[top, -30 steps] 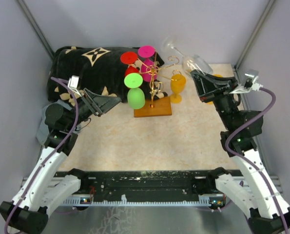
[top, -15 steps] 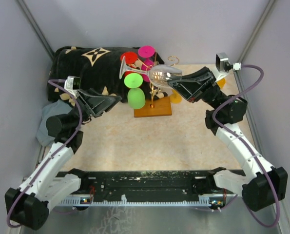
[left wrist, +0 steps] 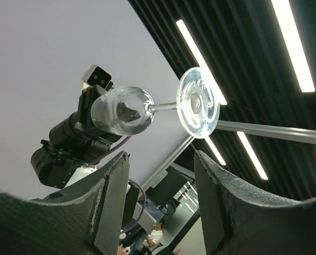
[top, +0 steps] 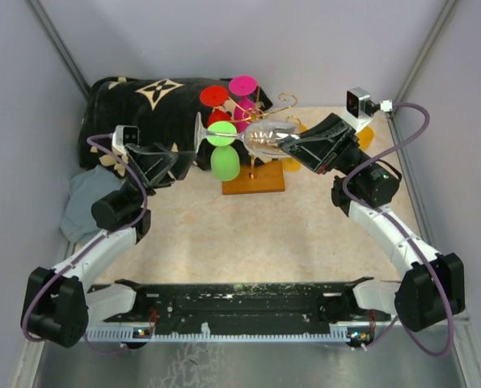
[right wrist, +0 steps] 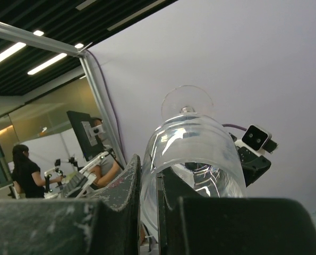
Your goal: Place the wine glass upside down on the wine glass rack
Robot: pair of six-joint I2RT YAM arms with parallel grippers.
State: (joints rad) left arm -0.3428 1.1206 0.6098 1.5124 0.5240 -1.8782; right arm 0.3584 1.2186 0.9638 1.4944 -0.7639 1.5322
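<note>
The clear wine glass [top: 266, 136] should be grabbed next by its round foot [top: 198, 132] with my left gripper, so the stem stays free to go into the rack's wire loop.
A clear wine glass [top: 266, 136] lies level in the air in front of the wine glass rack [top: 254, 179], a gold wire tree on a wooden base. Its foot [top: 200, 129] points left. My right gripper [top: 289, 145] is shut on the bowl's rim, with one finger inside the bowl and one outside [right wrist: 127, 183]. In the right wrist view the bowl [right wrist: 195, 154] fills the middle. My left gripper [top: 182, 158] stands open just left of and below the foot, touching nothing. Seen from the left wrist, the bowl [left wrist: 123, 110] and foot [left wrist: 198, 102] hang above my left gripper [left wrist: 160, 159].
Green [top: 223, 150], red [top: 214, 96] and magenta [top: 243, 85] glasses hang on the rack. An orange glass [top: 293, 164] peeks out under the right gripper. A black patterned bag [top: 143, 105] lies at the back left, with a grey cloth [top: 82, 206] in front of it.
The right arm swung the glass from the back right across to the front of the rack, turning it level. The left gripper rose towards the foot and opened slightly wider.
</note>
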